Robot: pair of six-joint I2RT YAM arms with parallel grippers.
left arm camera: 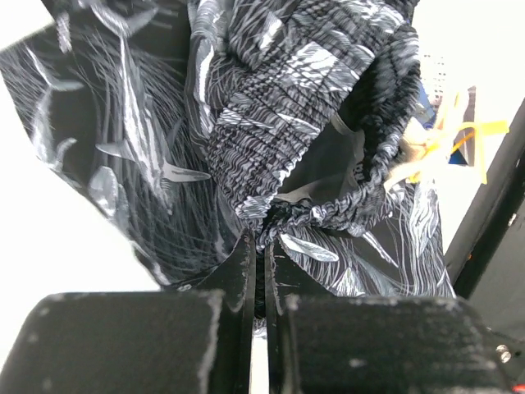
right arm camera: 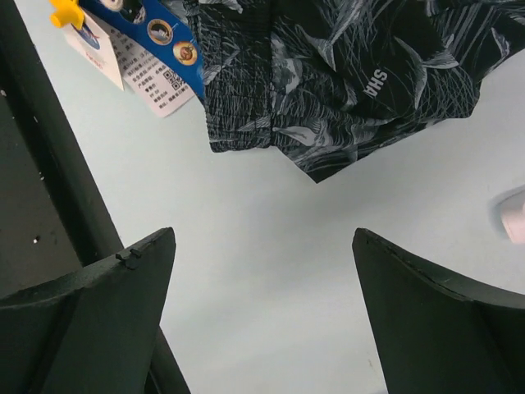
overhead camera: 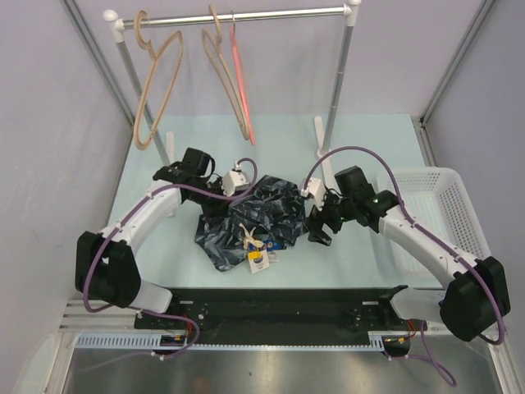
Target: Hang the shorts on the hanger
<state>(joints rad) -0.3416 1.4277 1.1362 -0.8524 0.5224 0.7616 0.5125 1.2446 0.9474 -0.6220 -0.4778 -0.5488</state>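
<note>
I will grab the shorts' free waistband end point(overhead camera: 293, 239) point(right arm camera: 239, 131) with my right gripper next, opposite my left gripper, to spread the waistband for the hanger.
The dark navy shorts point(overhead camera: 258, 220) with a pale leaf print lie crumpled on the table between my two arms, their tags point(overhead camera: 258, 258) at the near edge. In the left wrist view my left gripper point(left arm camera: 264, 242) is shut on the gathered waistband of the shorts point(left arm camera: 287, 98). My right gripper point(right arm camera: 264, 238) stands open over bare table just off the right edge of the shorts point(right arm camera: 344, 74), with nothing between its fingers. The pink-red hanger point(overhead camera: 242, 82) hangs from the rail point(overhead camera: 271, 14) at the back, apart from both grippers.
Two tan wooden hangers point(overhead camera: 156, 82) point(overhead camera: 221, 70) hang on the same rail, one right beside the pink-red one. A white plastic basket point(overhead camera: 439, 201) sits at the right of the table. The rail's uprights point(overhead camera: 336, 90) stand behind the shorts.
</note>
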